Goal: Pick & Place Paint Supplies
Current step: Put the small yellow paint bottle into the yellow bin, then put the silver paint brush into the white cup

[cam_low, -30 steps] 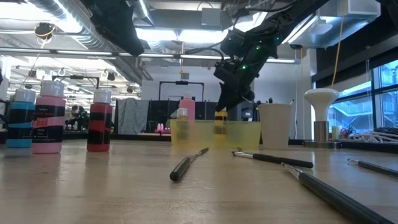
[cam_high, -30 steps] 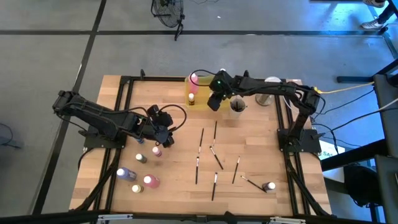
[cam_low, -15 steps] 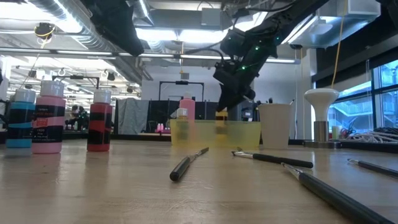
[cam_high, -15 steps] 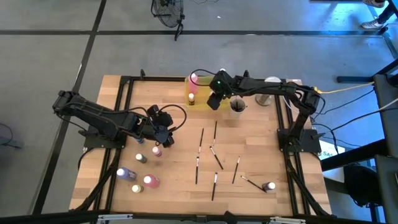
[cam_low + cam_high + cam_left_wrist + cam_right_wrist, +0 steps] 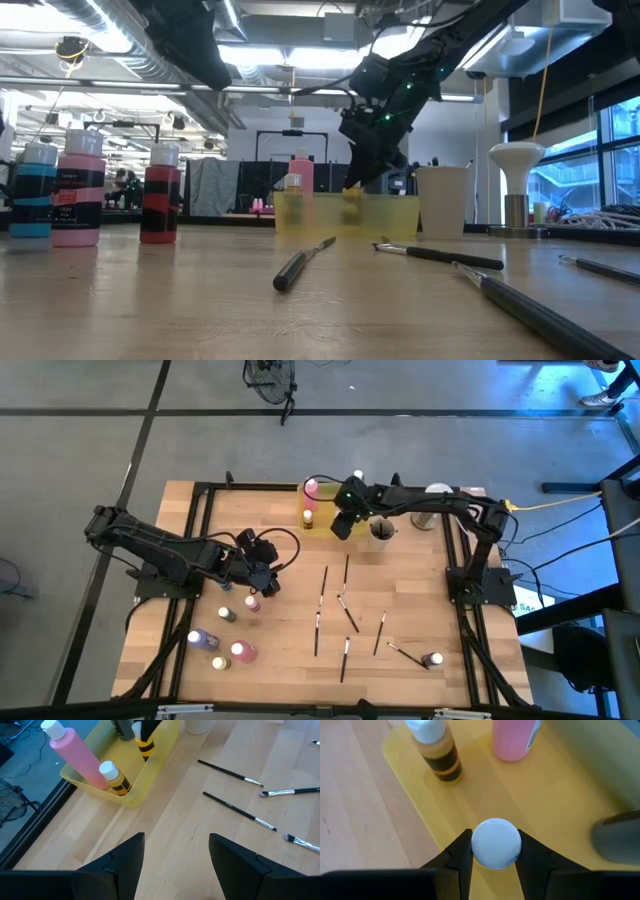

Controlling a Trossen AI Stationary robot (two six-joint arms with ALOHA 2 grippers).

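The white-capped bottle (image 5: 496, 843) is low over the bottom of the yellow tray, inside the tray's rim. The bottle would stand, so my right gripper will open its fingers.
My right gripper (image 5: 495, 851) is shut on a small yellow-and-black striped paint bottle with a white cap (image 5: 145, 747), over the translucent yellow tray (image 5: 322, 510) at the table's far side. A pink bottle (image 5: 512, 737) and a second small striped bottle (image 5: 437, 755) stand upright on the tray's floor. My left gripper (image 5: 177, 865) hovers open over bare wood at the left (image 5: 262, 575), touching nothing. Several thin paintbrushes (image 5: 346, 568) lie flat mid-table. More bottles (image 5: 243, 651) stand near the front left. My right gripper pinches the small bottle at the sides of its white cap (image 5: 476, 845) between its two fingers. The fingers slant down from the table's right. The bottle hangs upright below them, its striped body (image 5: 145, 750) level with the tray's wall. Whether its bottom touches the tray floor, I cannot tell.
A pale cup (image 5: 442, 200) stands just right of the tray, a white-topped stand (image 5: 517, 155) beyond it. One more bottle (image 5: 432, 659) stands at the front right by a brush. Bare wood lies between the tray and the brushes.
My right gripper has sunk slightly with its bottle toward the tray, still shut on it.
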